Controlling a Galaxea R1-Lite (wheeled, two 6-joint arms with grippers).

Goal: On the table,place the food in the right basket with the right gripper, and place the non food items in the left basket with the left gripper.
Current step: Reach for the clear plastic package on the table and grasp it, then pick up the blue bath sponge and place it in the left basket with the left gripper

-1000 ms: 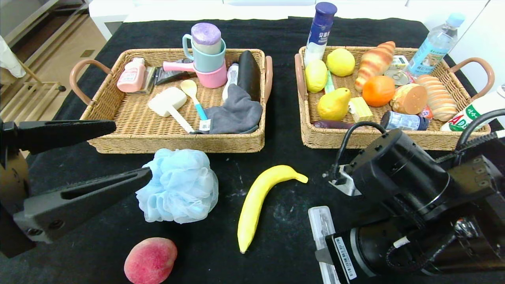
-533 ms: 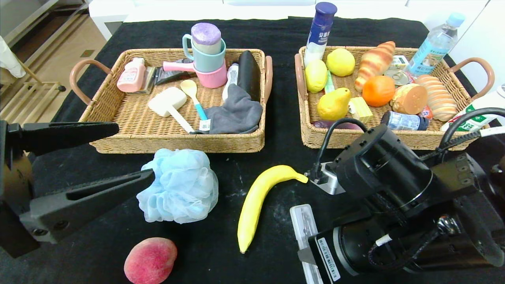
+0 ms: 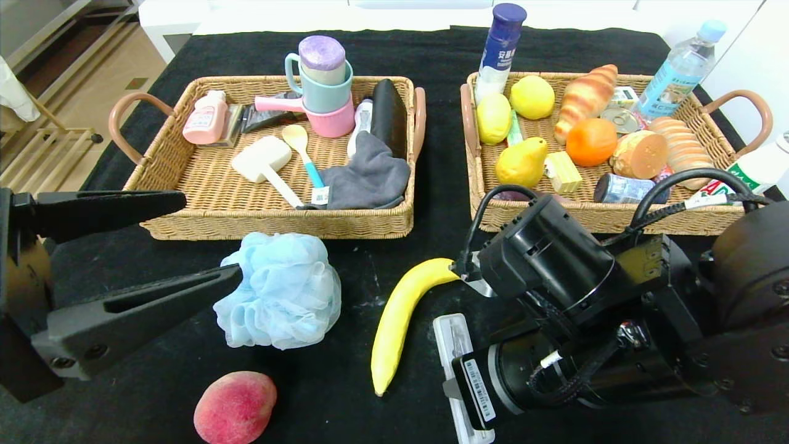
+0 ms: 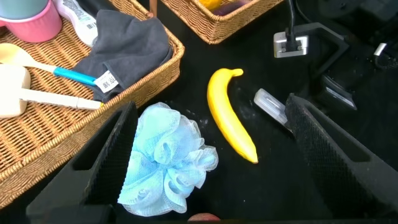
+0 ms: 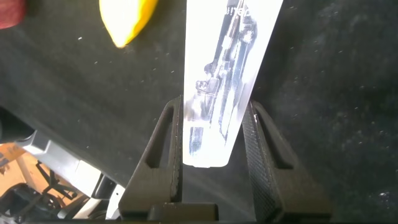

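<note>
My right gripper releases the case next, since the clear case [image 3: 450, 336] lies low and flat over the black tabletop beside the banana.
My left gripper [image 3: 209, 237] is open wide and empty, held high above the table's left, with one finger above a pale blue bath pouf [image 3: 280, 290]. The left wrist view shows the pouf [image 4: 165, 155] against that finger and a yellow banana [image 4: 230, 115] between the jaws farther off. My right gripper [image 5: 213, 109] is shut on a clear plastic case [image 5: 227, 68] holding a small metal tool. In the head view the case [image 3: 450, 336] sticks out from under the right arm [image 3: 555, 290], just right of the banana [image 3: 404, 314]. A red peach [image 3: 234, 407] lies at the front left.
The left wicker basket [image 3: 277, 225] holds cups, a spoon, a brush, a grey cloth and bottles. The right wicker basket [image 3: 610, 216] holds lemons, a pear, an orange, breads and cans. Bottles stand at its far and right edges. The table is black.
My right arm has moved left across the table with the clear case in its jaws, closer to the banana. The left gripper and the loose items have stayed put.
</note>
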